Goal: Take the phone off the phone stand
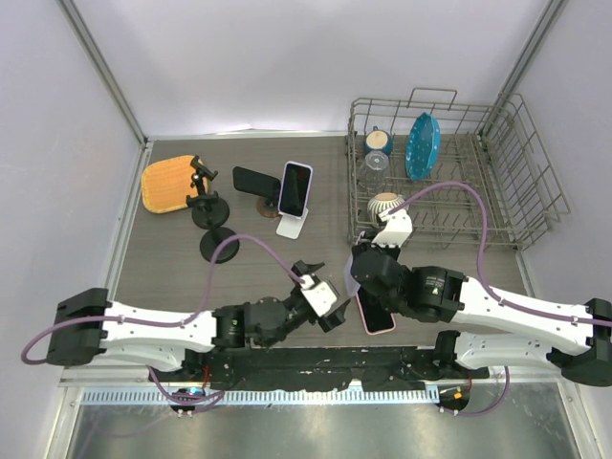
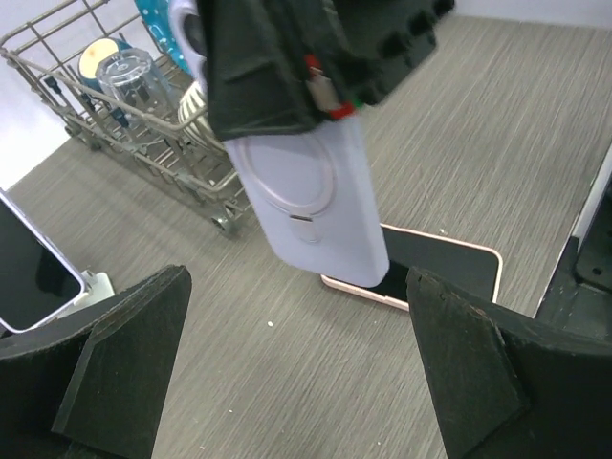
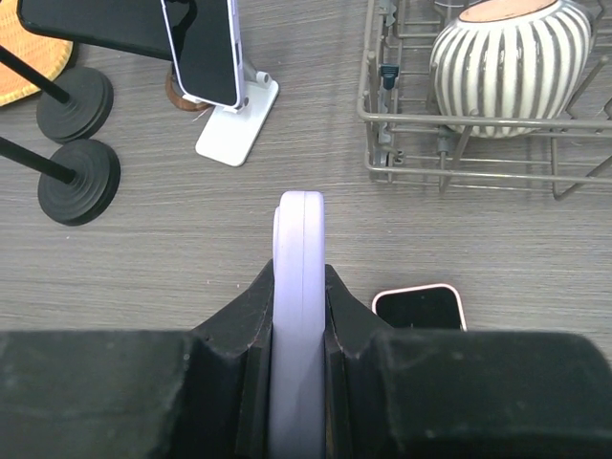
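Next, my left gripper grabs the lavender-cased phone by its lower edge (image 1: 350, 289), to lay that phone by the pink-edged phone (image 1: 376, 316).
My right gripper (image 3: 299, 320) is shut on a lavender phone (image 3: 299, 258), held edge-up above the table; it also shows in the top view (image 1: 350, 278) and the left wrist view (image 2: 306, 201). A pink-edged phone (image 3: 418, 308) lies flat on the table just right of it, also in the top view (image 1: 376, 316). Another phone (image 1: 295, 188) leans on a white stand (image 1: 293, 227) at the back. A black phone (image 1: 255, 179) sits on a dark stand beside it. My left gripper (image 1: 325, 295) is open and empty, just left of the held phone.
A wire dish rack (image 1: 521, 206) at the back right holds a striped bowl (image 3: 507, 53), a glass and a blue dish. Two black round-based stands (image 1: 218, 244) and a yellow mat (image 1: 168, 184) are at the back left.
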